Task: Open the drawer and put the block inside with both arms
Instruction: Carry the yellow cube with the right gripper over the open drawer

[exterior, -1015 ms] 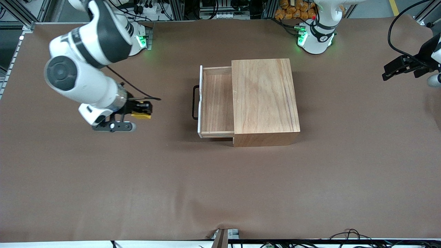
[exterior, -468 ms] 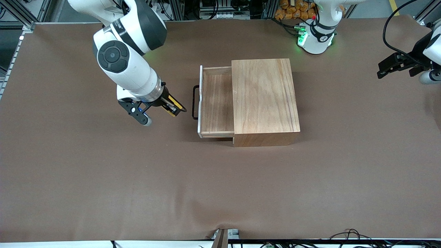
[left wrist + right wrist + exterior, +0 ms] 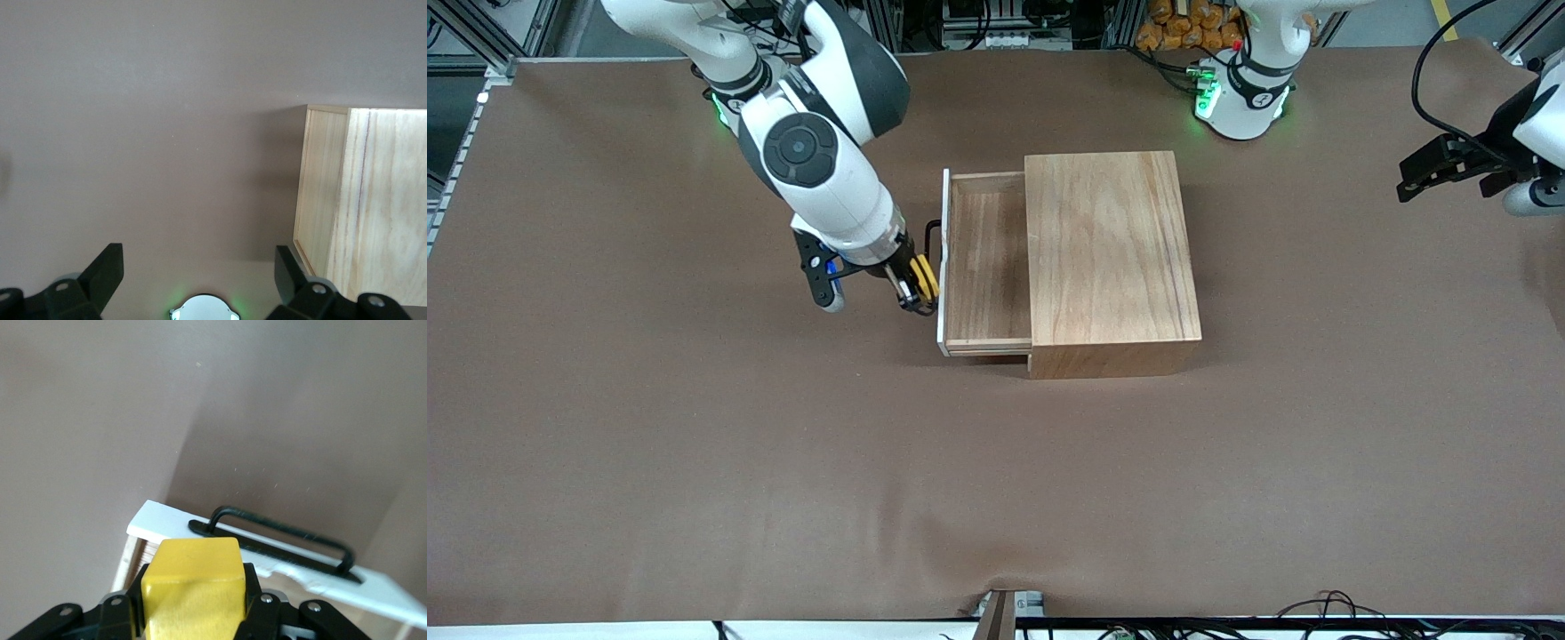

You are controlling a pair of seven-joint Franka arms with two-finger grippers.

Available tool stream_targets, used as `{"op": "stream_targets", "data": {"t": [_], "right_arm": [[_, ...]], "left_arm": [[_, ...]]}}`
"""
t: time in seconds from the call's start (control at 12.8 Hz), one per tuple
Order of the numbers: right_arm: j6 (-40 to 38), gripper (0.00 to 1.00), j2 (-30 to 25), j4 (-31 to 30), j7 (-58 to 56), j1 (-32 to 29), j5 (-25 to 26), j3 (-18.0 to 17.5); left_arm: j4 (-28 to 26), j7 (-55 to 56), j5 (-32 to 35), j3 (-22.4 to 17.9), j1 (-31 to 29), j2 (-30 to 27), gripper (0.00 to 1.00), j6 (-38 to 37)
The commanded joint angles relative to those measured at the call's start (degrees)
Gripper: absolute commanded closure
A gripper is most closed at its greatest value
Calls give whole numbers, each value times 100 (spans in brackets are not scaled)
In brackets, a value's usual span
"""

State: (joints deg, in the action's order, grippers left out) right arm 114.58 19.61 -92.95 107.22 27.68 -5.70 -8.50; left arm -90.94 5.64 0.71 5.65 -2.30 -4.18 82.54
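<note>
The yellow block hangs outside the white panel in the front view. I need to move it toward the tray before I open my right gripper.
The drawer (image 3: pixel 985 258) stands pulled out of the large wooden box (image 3: pixel 1110 258); its tray is bare, with a white front panel (image 3: pixel 280 563) and a black bar handle (image 3: pixel 280 530). My right gripper (image 3: pixel 919 284) is shut on the yellow block (image 3: pixel 926 277) and holds it over the drawer's front panel, by the handle. The block fills the near part of the right wrist view (image 3: pixel 193 587). My left gripper (image 3: pixel 1436 173) is open and empty, up in the air over the left arm's end of the table; in its wrist view its fingers (image 3: pixel 103 273) stand wide apart.
The brown table cover (image 3: pixel 783 462) stretches all round the box. The left wrist view shows a corner of the wooden box (image 3: pixel 363 200). Cables hang by the left arm at the table's edge (image 3: pixel 1432 80).
My right arm has carried the yellow block from the right arm's end of the table toward the drawer, now reaching its front panel. The left gripper has drifted slightly.
</note>
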Motion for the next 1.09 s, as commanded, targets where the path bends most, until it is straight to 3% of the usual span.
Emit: {"op": "stream_targets", "data": {"t": [0.0, 0.39, 0.62, 1.01], "right_arm": [[188, 100, 192, -4, 904, 149, -10, 50], [864, 100, 455, -337, 1714, 387, -19, 50], [917, 100, 570, -276, 1846, 526, -396, 50], [961, 100, 851, -75, 2223, 843, -362, 50]], "left_arm": [[93, -45, -80, -11, -78, -110, 0, -89], [94, -37, -71, -20, -78, -101, 0, -106], [164, -28, -71, 6, -86, -118, 0, -168], [393, -80, -27, -178, -122, -163, 0, -423]]}}
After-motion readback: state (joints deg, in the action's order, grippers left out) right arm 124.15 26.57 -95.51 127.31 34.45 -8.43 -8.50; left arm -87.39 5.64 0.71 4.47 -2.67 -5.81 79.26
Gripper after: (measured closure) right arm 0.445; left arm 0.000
